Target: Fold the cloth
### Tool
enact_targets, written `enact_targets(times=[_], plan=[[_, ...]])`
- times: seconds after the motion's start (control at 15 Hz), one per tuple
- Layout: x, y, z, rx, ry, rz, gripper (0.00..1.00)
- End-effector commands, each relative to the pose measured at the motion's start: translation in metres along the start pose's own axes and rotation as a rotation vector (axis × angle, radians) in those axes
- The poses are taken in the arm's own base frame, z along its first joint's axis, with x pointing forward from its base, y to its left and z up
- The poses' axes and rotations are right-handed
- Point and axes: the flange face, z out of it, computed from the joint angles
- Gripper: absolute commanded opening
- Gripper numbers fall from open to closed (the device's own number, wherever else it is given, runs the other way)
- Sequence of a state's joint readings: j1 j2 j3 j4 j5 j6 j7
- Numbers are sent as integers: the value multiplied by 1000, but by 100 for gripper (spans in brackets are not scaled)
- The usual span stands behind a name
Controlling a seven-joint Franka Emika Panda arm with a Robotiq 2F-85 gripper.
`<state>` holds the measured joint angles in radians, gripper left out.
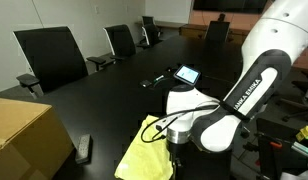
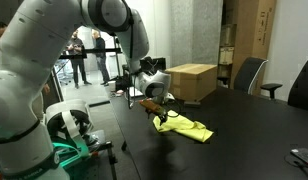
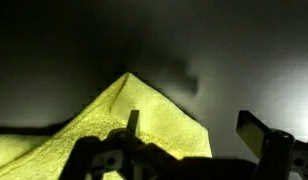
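I will next fold that side of the cloth across the rest of it, so I will grab the pale-yellow cloth [image 1: 144, 152] by its near edge at the cloth's corner.
The pale-yellow cloth [image 1: 144, 152] lies rumpled on the dark table near its front edge. It shows in both exterior views [image 2: 186, 127] and fills the lower left of the wrist view [image 3: 114, 135], with one corner pointing up. My gripper [image 3: 189, 128] hangs just over the cloth's near edge with its fingers apart. One finger is over the fabric and the other over bare table. Nothing is held between them. In an exterior view the gripper [image 1: 175, 150] sits at the cloth's right side.
A tan cardboard box [image 1: 29, 135] stands at the table's near left, also seen in an exterior view [image 2: 190, 80]. A small tablet [image 1: 186, 74] and a dark remote [image 1: 84, 148] lie on the table. Office chairs [image 1: 52, 55] line the far side.
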<state>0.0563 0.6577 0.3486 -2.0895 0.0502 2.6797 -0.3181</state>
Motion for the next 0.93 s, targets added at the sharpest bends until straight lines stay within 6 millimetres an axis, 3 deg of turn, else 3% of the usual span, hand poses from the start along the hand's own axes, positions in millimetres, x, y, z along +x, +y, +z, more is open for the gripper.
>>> enact_targets(times=[0.0, 0.4, 0.8, 0.87], plan=[[-1, 5, 0, -10, -7, -3, 100], [-6, 14, 8, 2, -23, 12, 100], [-5, 5, 12, 24, -25, -1, 100], [-5, 4, 13, 23, -27, -2, 81]])
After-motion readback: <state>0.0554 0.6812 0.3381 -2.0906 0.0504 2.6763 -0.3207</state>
